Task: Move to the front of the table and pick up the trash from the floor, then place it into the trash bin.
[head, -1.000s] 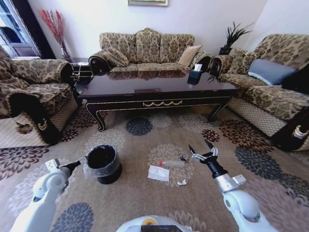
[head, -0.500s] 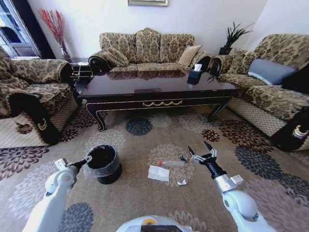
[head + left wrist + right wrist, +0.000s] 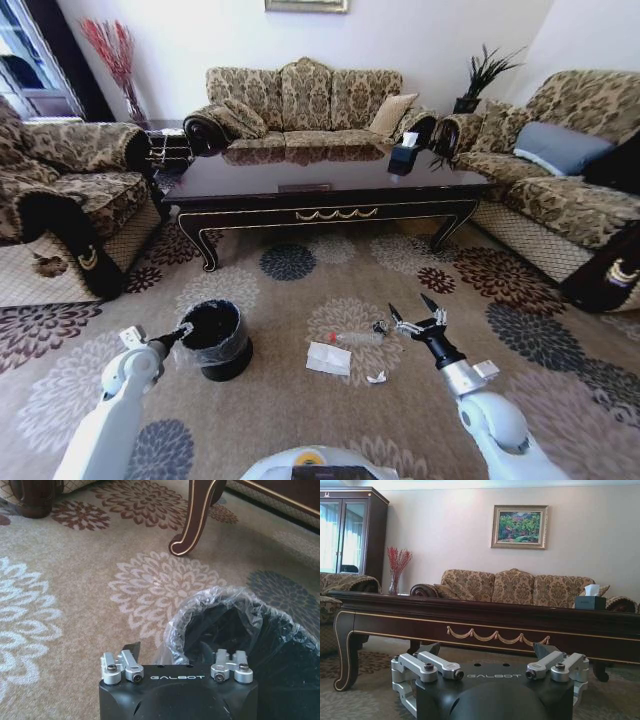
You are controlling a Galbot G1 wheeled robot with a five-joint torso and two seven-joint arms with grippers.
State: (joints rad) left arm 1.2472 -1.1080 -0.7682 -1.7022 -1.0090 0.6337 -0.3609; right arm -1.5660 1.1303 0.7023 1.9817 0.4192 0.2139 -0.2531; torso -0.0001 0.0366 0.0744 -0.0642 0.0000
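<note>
My left gripper should next pinch the trash bin by its thin bagged rim (image 3: 186,333). My open fingers are far too narrow to span the trash bin's wide opening (image 3: 212,324).
The trash lies on the floor (image 3: 300,425) in front of the table (image 3: 320,185): a clear plastic bottle (image 3: 358,339), a flat white paper square (image 3: 329,358), a crumpled white scrap (image 3: 377,378) and a small dark bit (image 3: 380,327). My right gripper (image 3: 413,318) hovers open just right of the bottle, holding nothing. In the right wrist view it (image 3: 486,650) faces the table's (image 3: 495,622) gold-trimmed front. The black trash bin (image 3: 213,338) with its plastic liner stands left of the litter. My left gripper (image 3: 180,336) is at the bin's left rim, open; in the left wrist view it (image 3: 175,647) points at the bin (image 3: 240,625).
Sofas surround the carpet: an armchair (image 3: 70,200) at left, a sofa (image 3: 560,190) at right, another (image 3: 305,100) behind the table. A tissue box (image 3: 404,155) sits on the tabletop. A carved table leg (image 3: 197,517) stands beyond the bin.
My left arm has swung right, bringing its gripper up to the bin's rim. The right gripper has eased slightly toward the bottle. The litter and bin have not moved.
</note>
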